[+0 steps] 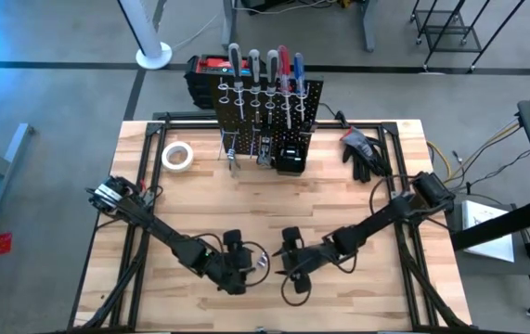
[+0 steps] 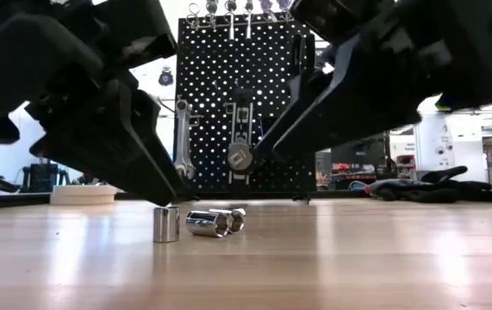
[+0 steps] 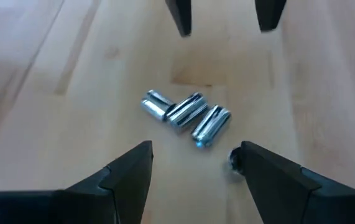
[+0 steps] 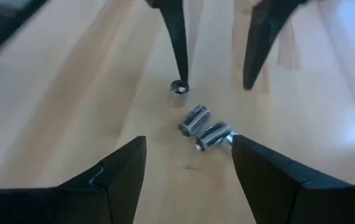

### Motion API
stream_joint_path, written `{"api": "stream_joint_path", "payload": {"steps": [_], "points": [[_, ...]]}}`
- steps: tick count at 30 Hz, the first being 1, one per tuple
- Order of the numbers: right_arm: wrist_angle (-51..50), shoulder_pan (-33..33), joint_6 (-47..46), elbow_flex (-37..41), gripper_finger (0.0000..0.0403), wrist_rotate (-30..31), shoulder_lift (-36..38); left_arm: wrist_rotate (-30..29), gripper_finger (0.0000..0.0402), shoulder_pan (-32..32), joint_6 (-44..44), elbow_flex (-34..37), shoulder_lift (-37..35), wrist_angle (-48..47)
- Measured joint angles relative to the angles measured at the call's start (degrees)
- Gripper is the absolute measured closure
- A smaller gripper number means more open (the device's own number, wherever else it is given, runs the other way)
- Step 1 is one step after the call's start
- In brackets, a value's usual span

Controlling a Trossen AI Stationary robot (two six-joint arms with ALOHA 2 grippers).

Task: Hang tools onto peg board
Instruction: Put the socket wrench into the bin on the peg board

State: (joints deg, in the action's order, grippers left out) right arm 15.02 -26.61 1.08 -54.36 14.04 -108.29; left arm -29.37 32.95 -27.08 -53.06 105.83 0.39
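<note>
The right gripper takes hold of the lying silver socket farthest from the upright one by its round side (image 4: 178,96) next, to bring it to the peg board.
Several small silver sockets (image 3: 185,111) lie side by side on the wooden table (image 1: 339,204) near its front middle. One more socket (image 4: 178,93) stands upright beside them. My left gripper (image 3: 193,149) and my right gripper (image 4: 188,140) face each other low over the sockets, both open and slanting down. The sockets lie between the two grippers (image 1: 263,262). The peg board (image 1: 269,102) stands upright at the table's far edge. Screwdrivers (image 1: 265,70) sit in its top rings, and wrenches (image 2: 182,138) hang lower down. My left gripper has one fingertip (image 4: 181,78) right at the upright socket's top rim (image 4: 178,88), coming slanting down from the table's left. Whether it touches the socket, I cannot tell. The socket stands on its end on the table.
A white tape roll (image 1: 178,155) lies at the far left and black gloves (image 1: 365,153) at the far right. A black-and-red case (image 1: 207,74) stands behind the peg board. Bare wood stretches between the sockets and the board.
</note>
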Motion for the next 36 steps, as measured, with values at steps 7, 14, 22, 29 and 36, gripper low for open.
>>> {"api": "stream_joint_path", "payload": {"steps": [7, 14, 22, 29, 36], "points": [[-0.31, 4.68, 0.54, -1.68, 0.0211, -7.44, -1.92, 1.52, 0.0170, -0.11, 0.68, 9.60, -0.01, 19.72], [-0.82, 10.29, 0.97, -3.02, 0.0236, -13.00, -4.67, 1.63, 0.0170, -0.13, 0.25, 14.15, -0.01, 28.12], [-4.81, 13.85, 2.19, -4.50, 0.0245, -20.97, -6.20, 1.71, 0.0170, -0.04, -0.47, 14.85, -0.06, 28.38], [-3.63, 14.30, 3.85, -4.52, 0.0245, -23.06, -7.26, 1.82, 0.0170, -0.04, -0.46, 14.87, -0.08, 28.08], [-2.56, 14.30, 5.02, -5.65, 0.0264, -23.26, -7.71, 1.86, 0.0170, -0.04, 0.65, 14.82, -0.08, 28.12]]}}
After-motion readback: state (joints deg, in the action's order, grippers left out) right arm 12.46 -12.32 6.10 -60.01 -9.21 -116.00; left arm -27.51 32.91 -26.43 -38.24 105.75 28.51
